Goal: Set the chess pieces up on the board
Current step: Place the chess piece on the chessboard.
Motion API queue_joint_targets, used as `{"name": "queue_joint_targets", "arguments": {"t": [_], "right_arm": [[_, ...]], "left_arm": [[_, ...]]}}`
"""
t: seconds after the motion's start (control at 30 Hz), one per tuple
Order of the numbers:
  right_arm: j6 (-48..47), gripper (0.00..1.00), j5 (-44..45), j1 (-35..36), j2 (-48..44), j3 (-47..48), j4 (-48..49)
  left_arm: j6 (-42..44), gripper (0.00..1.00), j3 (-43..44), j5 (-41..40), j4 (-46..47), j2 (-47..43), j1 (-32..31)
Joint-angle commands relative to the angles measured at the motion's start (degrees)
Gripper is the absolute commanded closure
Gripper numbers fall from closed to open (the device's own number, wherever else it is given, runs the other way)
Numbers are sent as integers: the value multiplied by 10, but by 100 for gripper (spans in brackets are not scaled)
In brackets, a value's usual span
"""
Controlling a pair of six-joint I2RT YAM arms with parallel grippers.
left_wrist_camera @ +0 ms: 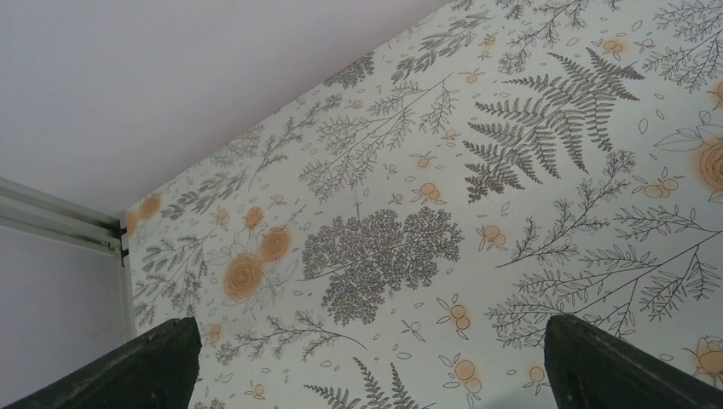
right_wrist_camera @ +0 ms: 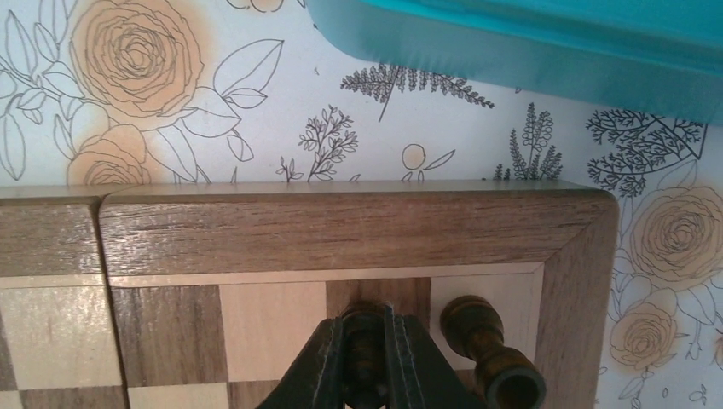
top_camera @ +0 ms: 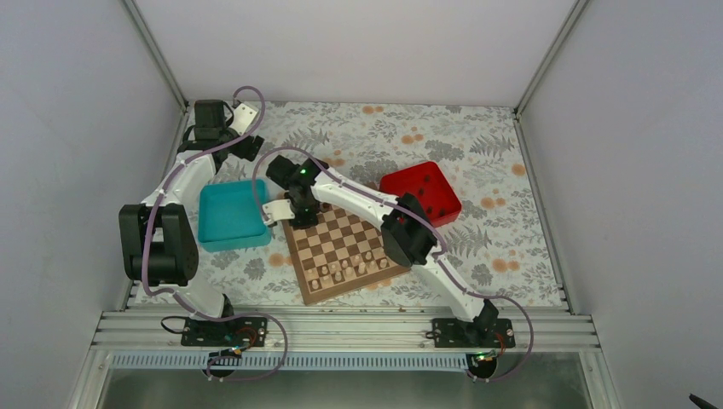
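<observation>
The piece is upright, its base in the dark square beside the rook, and would stand there on release, so now it is time for my right gripper to release it.
The chessboard (top_camera: 344,250) lies at the table's middle, with pale chessmen in rows along its near edge. My right gripper (top_camera: 294,215) is at the board's far left corner, shut on a dark brown chess piece (right_wrist_camera: 365,341) held upright on a dark square next to the corner. In the right wrist view the gripper (right_wrist_camera: 367,358) has both fingers pressed on the piece. A second dark piece (right_wrist_camera: 486,345), a rook, stands on the corner square (right_wrist_camera: 477,290) beside it. My left gripper (left_wrist_camera: 371,362) is open and empty above the floral cloth at the far left.
A teal tray (top_camera: 230,215) sits left of the board, its edge close in the right wrist view (right_wrist_camera: 529,51). A red tray (top_camera: 421,192) with dark pieces inside sits to the board's far right. White walls enclose the table.
</observation>
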Motion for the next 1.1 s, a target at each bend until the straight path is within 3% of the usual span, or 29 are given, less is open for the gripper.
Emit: {"name": "queue_joint_targets", "arguments": {"t": [0.0,0.47,0.87,1.07], "right_arm": [[5,91,9,-5,5,3,10],[4,89,9,-6,10,5,2],[10,73,9,-6,-16,5,16],[12,72,5,-7,-46,13,9]], "left_arm": [[-10,0,3,12,3,-15,-1],[-7,0,0,20,6,-13,-1],[-6,0,-3,29,6,-18,-1],[-5,0,-3,33,5,-21,-2]]}}
